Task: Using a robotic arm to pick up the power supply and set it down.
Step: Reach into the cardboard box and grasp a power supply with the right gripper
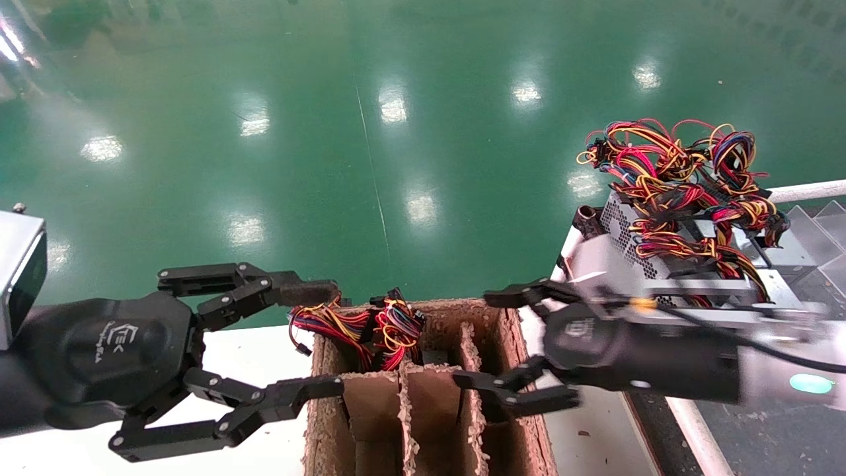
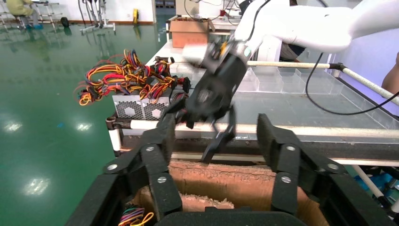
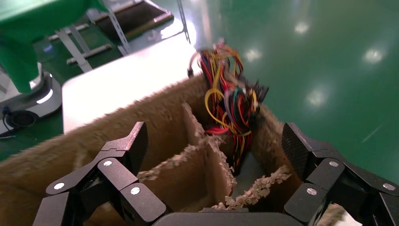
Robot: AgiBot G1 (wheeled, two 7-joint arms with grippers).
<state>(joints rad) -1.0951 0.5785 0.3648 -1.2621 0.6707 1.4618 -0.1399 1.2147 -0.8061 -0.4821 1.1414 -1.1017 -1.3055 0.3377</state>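
I will grab the power supply by its wire bundle with my right gripper next, to lift it out of the divider box.
Several power supplies (image 1: 651, 261), grey metal boxes with perforated faces and bunches of coloured wires, rest on the raised rack at the right; they also show in the left wrist view as the power supplies (image 2: 137, 107). Another wire bundle (image 1: 373, 327) sticks out of the far compartment of the brown cardboard divider box (image 1: 512, 370), also seen as the bundle (image 3: 229, 96). My right gripper (image 1: 476, 339) hangs open over the box's right side, holding nothing. At the box's left edge my left gripper (image 1: 334, 337) is open and empty, its fingers either side of the box corner.
The box stands on a white table (image 1: 251, 360). The rack's white rail (image 1: 803, 191) and clear trays lie at the right. Green floor lies beyond. In the left wrist view the right gripper (image 2: 211, 96) hovers over the box wall (image 2: 226, 181).
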